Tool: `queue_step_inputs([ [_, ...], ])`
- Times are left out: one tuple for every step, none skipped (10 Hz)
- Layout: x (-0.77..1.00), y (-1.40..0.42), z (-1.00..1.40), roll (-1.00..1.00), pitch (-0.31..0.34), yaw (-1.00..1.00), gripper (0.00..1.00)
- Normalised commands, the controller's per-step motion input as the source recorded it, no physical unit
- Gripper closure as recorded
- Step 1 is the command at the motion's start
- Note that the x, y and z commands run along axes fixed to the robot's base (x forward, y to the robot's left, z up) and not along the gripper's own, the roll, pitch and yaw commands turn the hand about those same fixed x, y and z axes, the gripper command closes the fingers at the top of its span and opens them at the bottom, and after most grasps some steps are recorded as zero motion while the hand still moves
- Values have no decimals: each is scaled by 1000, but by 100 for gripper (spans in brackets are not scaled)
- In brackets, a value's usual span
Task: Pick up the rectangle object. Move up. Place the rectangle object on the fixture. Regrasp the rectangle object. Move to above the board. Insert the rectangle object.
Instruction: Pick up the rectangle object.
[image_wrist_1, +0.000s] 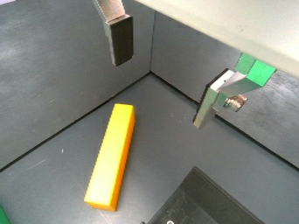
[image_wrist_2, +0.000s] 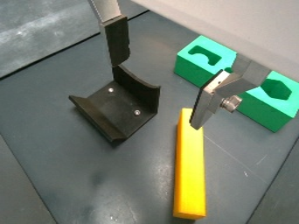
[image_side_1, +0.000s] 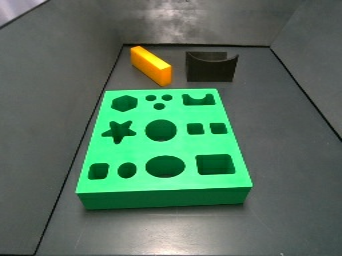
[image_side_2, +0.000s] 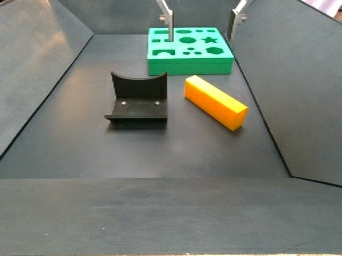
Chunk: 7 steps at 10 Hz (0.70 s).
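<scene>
The robot's gripper should set the rectangle object on the fixture next, so it should grab the object by its end farther from the green board.
The orange-yellow rectangle object lies flat on the dark floor, next to the fixture; it also shows in a wrist view and in both side views. The fixture stands upright beside it. The green board with its cut-out holes lies apart from them. My gripper is open and empty, raised above the floor over the block and the fixture. Only its fingertips show at the upper edge of a side view.
Grey walls enclose the floor on the sides. A corner of the walls shows beyond the block. Part of the board lies behind one finger.
</scene>
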Motion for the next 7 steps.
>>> queue_step_inputs([
  [0,0,-40,-19,0,0,0],
  [0,106,-29,-47,-1,0,0],
  [57,-283,-603,67,-100,386,0],
  [-83,-277,-746,41,-163,774,0],
  [0,-283,-680,41,-100,846,0],
  [0,-320,-731,30,-83,820,0],
  [0,-323,-754,31,-94,794,0],
])
